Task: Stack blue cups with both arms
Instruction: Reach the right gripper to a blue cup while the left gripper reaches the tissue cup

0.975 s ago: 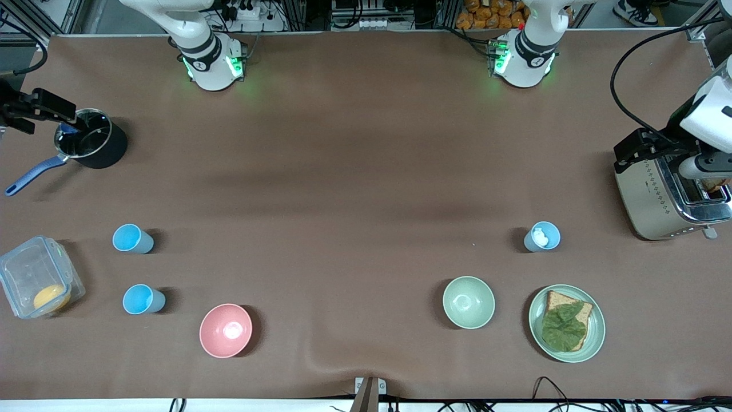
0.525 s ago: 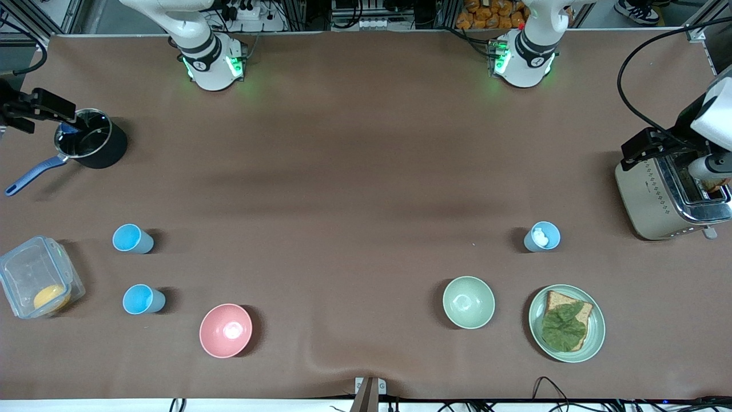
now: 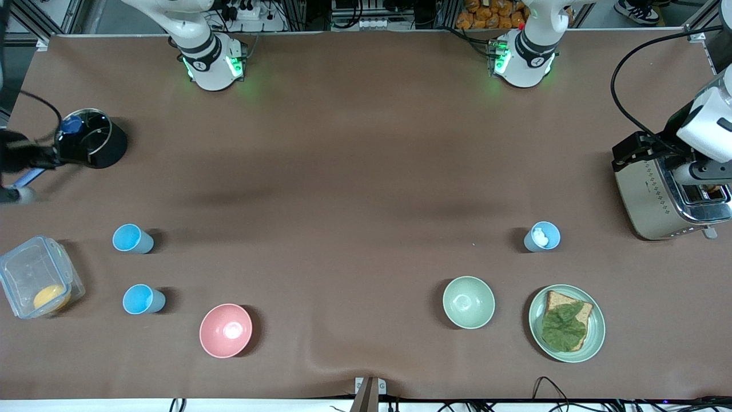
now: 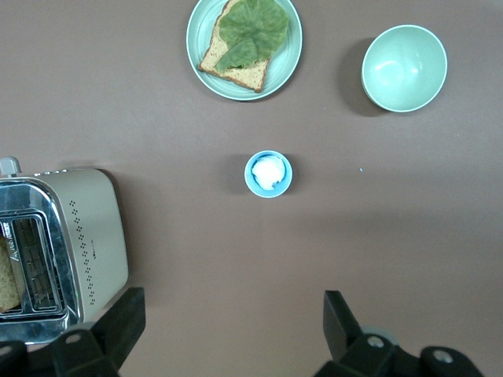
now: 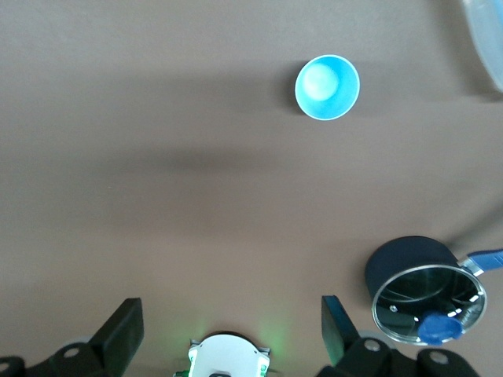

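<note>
The light-blue cup nearer the black pot point(image 3: 92, 139) is next. My right gripper will grab it by its rim point(image 3: 139, 237) to stack the blue cups.
Two light-blue cups stand at the right arm's end of the table, one point(image 3: 132, 238) farther from the front camera than the other point(image 3: 143, 299). A duller grey-blue cup point(image 3: 542, 236) with something white inside stands toward the left arm's end; it also shows in the left wrist view point(image 4: 268, 173). My left gripper point(image 3: 695, 171) is open and empty, up over the toaster; its jaws point(image 4: 228, 330) stand wide apart. My right gripper point(image 3: 20, 160) is open and empty, up beside the black pot. The right wrist view shows one light-blue cup point(image 5: 327, 86) and open jaws point(image 5: 228, 330).
A toaster point(image 3: 657, 194) and a plate with bread and lettuce point(image 3: 595, 337) lie at the left arm's end. A pale green bowl point(image 3: 468, 302) and a pink bowl point(image 3: 225, 331) lie near the front camera. A black pot point(image 3: 94, 146) and a clear container point(image 3: 37, 280) are at the right arm's end.
My right gripper has moved from beside the pot toward the front camera along the table's end. My left arm has shifted slightly over the toaster. The cups have not moved.
</note>
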